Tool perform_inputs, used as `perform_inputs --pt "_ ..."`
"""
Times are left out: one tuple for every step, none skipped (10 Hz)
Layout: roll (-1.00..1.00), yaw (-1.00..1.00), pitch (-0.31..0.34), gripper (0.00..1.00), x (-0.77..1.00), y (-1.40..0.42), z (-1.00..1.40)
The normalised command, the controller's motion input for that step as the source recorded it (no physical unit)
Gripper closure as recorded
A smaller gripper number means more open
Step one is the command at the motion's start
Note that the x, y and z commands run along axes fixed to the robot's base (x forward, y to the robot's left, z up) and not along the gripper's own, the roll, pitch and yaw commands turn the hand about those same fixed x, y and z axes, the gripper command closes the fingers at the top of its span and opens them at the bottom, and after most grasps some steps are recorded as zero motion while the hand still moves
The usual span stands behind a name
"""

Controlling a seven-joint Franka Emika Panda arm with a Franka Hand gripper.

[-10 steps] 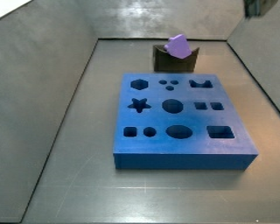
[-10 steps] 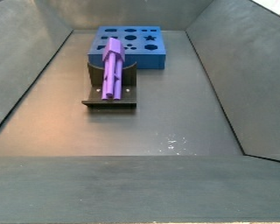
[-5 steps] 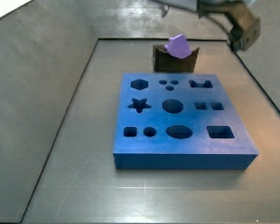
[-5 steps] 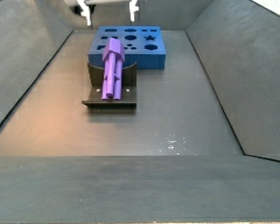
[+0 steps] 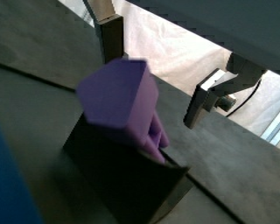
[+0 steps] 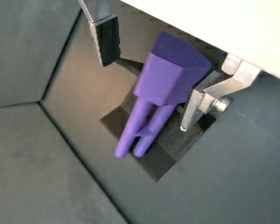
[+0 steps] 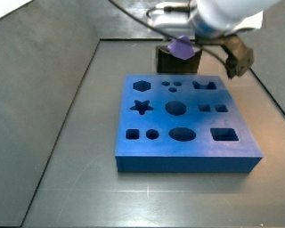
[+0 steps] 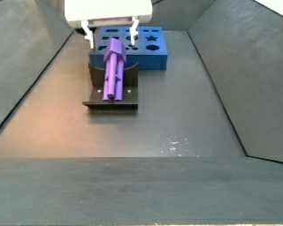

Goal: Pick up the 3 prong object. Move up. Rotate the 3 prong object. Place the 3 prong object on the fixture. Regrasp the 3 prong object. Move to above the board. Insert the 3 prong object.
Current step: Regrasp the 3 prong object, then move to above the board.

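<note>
My gripper will grip the 3 prong object by its thick end (image 7: pixel 181 48) (image 5: pixel 113 92), leaving its prongs free to enter the board's holes.
The light-purple 3 prong object (image 8: pixel 113 69) lies on the dark fixture (image 8: pixel 112 99), just in front of the blue board (image 8: pixel 150 55). In a side view its thick end (image 7: pixel 178 44) sticks up out of the fixture's notch (image 7: pixel 173 62), behind the board (image 7: pixel 187 125). My gripper (image 8: pixel 110 43) is low over the object's thick end, open. In both wrist views one finger (image 6: pixel 108 39) (image 5: pixel 108 35) stands on each side of the purple body (image 6: pixel 164 83) (image 5: pixel 122 101), with a gap to it. The prongs (image 6: pixel 136 140) point away from the gripper.
Grey walls close in the grey floor (image 8: pixel 168 132) on all sides. The board's many shaped cutouts (image 7: pixel 177 108) face up. The arm's white body (image 7: pixel 223 13) hangs over the back of the bin.
The gripper has come down from the upper edge of the side views to the object on the fixture. The object, fixture and board have not moved.
</note>
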Motion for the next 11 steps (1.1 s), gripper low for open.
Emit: perform_inputs --pt "0.08 0.02 -0.013 0.0 0.12 -0.01 -0.64" --pt "0.08 0.02 -0.007 0.0 0.11 -0.01 -0.55" --pt "0.08 0.02 0.004 0.0 0.09 -0.01 -0.32" --pt "0.08 0.02 0.011 0.0 0.09 -0.01 -0.22" --pt "0.0 0.0 0.0 1.0 0.0 0.0 0.0" --pt "0.26 0.1 -0.128 1.0 0.03 -0.15 1.0" --pt "0.26 0.09 -0.129 1.0 0.03 -0.15 1.0" --pt "0.22 0.07 -0.12 1.0 0.03 -0.15 1.0" --pt "0.17 0.04 -0.111 1.0 0.03 -0.14 1.0" --pt "0.11 -0.01 -0.092 1.0 0.03 -0.14 1.0" --pt "0.07 -0.04 -0.075 1.0 0.02 -0.13 1.0"
